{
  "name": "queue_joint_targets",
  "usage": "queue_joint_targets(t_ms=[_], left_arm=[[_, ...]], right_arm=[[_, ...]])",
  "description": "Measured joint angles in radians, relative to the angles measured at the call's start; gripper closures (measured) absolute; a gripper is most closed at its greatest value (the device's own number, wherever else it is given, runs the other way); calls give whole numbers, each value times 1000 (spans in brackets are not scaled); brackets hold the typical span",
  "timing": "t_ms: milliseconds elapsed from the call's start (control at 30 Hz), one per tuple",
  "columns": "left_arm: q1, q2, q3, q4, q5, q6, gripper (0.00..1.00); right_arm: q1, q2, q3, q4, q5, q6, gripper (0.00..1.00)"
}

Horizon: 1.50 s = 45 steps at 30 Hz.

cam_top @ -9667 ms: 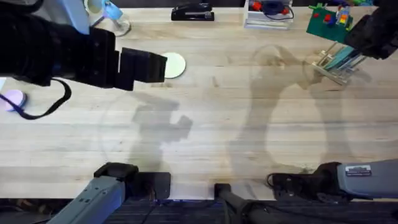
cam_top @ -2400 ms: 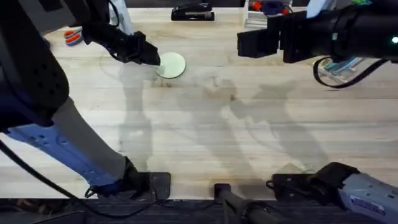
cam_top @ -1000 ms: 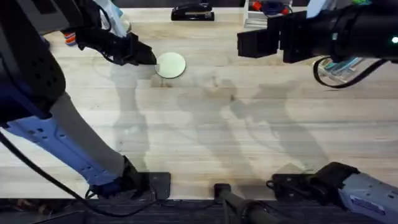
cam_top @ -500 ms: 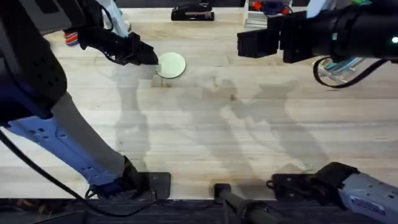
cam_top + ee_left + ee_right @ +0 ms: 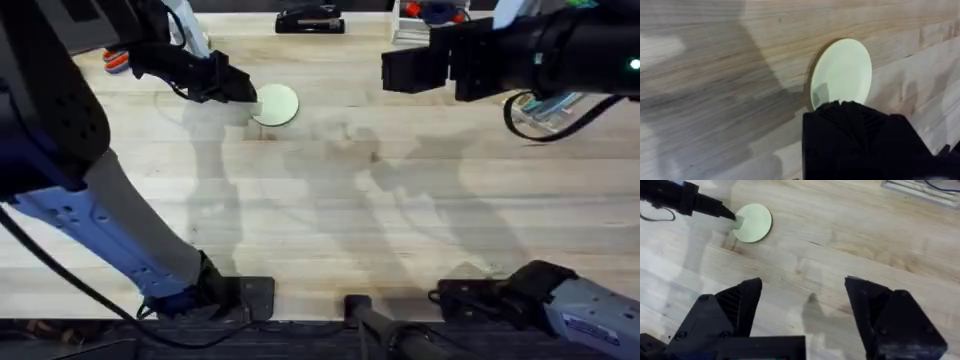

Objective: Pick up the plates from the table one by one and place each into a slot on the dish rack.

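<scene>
Next, my right gripper grabs the open rim [image 5: 295,106] [image 5: 769,225] opposite my left gripper's fingers, since those fingers crowd one edge of the plate.
A pale cream-yellow plate [image 5: 277,104] [image 5: 842,73] [image 5: 753,222] lies flat on the table [image 5: 330,210] at the back left. My left gripper [image 5: 246,93] [image 5: 855,107] is low at the plate's left edge, shut to a single dark tip that touches the rim and holds nothing. The same tip [image 5: 730,215] shows against the plate in the right wrist view. My right gripper [image 5: 392,70] [image 5: 802,286] hovers high over the back middle, open and empty. The dish rack [image 5: 545,110] peeks out under the right arm at the back right, with a light blue plate [image 5: 558,100] standing in it.
A black stapler [image 5: 308,20] and a white box [image 5: 430,28] sit along the back edge. A small striped orange object lies at the back left behind the left arm. A black cable [image 5: 520,122] loops beside the rack. Bare planks stretch across the middle and front.
The left gripper has crept a little to the right and now touches the cream plate's rim. The plate and the right arm have not moved in the last second.
</scene>
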Motion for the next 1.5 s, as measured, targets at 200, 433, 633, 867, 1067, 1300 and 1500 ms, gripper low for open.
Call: queue_joint_targets(t_ms=[200, 433, 633, 867, 1067, 1300, 1500], left_arm=[[0, 0, 0, 14, -8, -2, 960], [0, 17, 1, 20, -14, -3, 960], [8, 103, 16, 21, 52, -10, 960], [8, 111, 19, 30, 67, -20, 960], [8, 111, 19, 32, 67, -26, 960], [8, 111, 19, 32, 67, -27, 960], [8, 111, 19, 32, 67, -29, 960]], right_arm=[[0, 0, 0, 0, 0, 0, 9], [0, 0, 0, 0, 0, 0, 9], [0, 0, 0, 0, 0, 0, 9], [0, 0, 0, 0, 0, 7, 9], [0, 28, 0, 3, 0, 49, 9], [0, 194, 0, 98, -102, 101, 7], [0, 349, 0, 207, -163, 211, 7]])
